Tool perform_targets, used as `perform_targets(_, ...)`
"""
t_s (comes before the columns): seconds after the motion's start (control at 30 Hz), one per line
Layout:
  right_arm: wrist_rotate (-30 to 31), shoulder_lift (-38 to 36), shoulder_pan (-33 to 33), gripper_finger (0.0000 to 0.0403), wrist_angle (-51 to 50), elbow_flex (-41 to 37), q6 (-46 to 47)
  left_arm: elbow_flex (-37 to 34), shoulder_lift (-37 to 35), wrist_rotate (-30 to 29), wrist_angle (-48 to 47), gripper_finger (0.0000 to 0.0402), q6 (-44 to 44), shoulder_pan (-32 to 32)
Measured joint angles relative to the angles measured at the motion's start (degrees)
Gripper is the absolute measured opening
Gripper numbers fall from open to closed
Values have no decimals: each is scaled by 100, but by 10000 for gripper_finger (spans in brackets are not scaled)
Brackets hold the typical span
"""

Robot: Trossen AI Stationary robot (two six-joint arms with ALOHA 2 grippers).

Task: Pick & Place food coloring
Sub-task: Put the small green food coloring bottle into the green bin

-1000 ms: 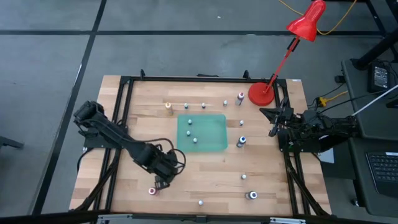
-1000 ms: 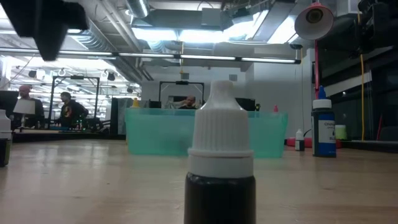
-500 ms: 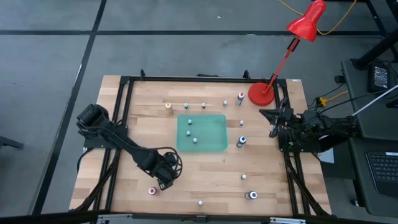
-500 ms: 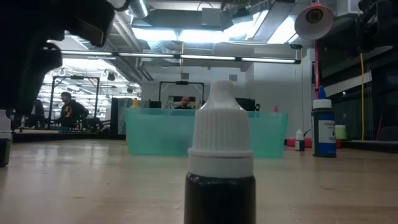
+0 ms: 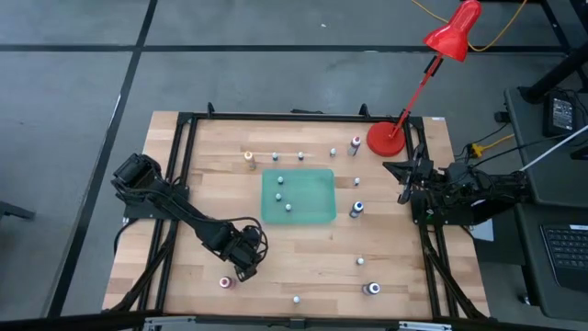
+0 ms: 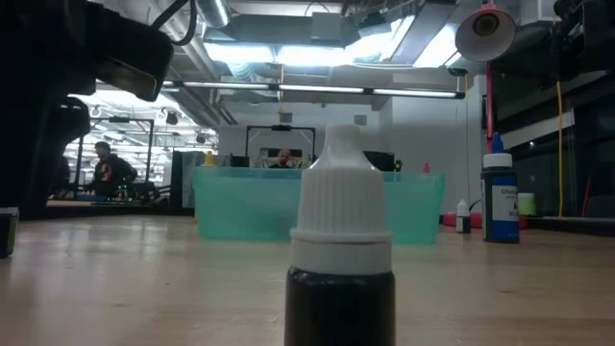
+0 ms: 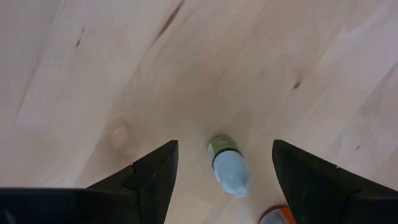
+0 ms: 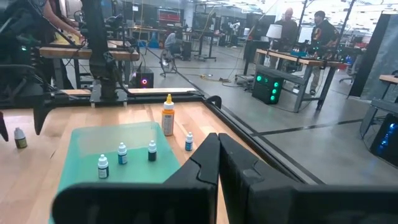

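Observation:
My left gripper closes on the white-capped bottle next, since the fingers reach down past its cap (image 7: 232, 171), on either side of its greenish body (image 7: 221, 144).
Small food coloring bottles stand scattered on the wooden table, three of them in the green tray (image 5: 298, 196). My left gripper (image 5: 246, 264) points down at the near left, open, its fingers on either side of a white-capped, greenish bottle (image 7: 227, 165) that stands on its base; they do not touch it. The right wrist view shows the same bottle (image 8: 20, 138) between those fingers. A red-bodied bottle (image 5: 223, 281) stands close by on the near side. My right gripper (image 5: 401, 180) waits shut at the table's right edge.
A red desk lamp (image 5: 386, 138) stands on its base at the far right corner. A dark-bodied bottle (image 6: 341, 250) stands close to the near edge, a blue one (image 5: 356, 210) right of the tray. Black frame rails (image 5: 179, 165) run along the table's sides. People are at benches beyond.
My left gripper has come down toward the table over the greenish bottle and rolled about its own axis. In the low view it has dropped in front of the bottle at the left edge. No bottle has moved.

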Motion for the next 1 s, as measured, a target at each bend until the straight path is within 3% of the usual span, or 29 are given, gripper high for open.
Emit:
perform_targets(0.2, 2, 0, 0, 12, -2, 0, 1, -31, 0, 38, 34, 233, 127, 0)
perform_targets(0.7, 20, 0, -2, 12, -26, 0, 2, -31, 0, 210, 29, 82, 512, -13)
perform_targets(1.0, 22, 0, -1, 12, -34, 0, 2, 20, -2, 510, -21, 59, 749, -11)
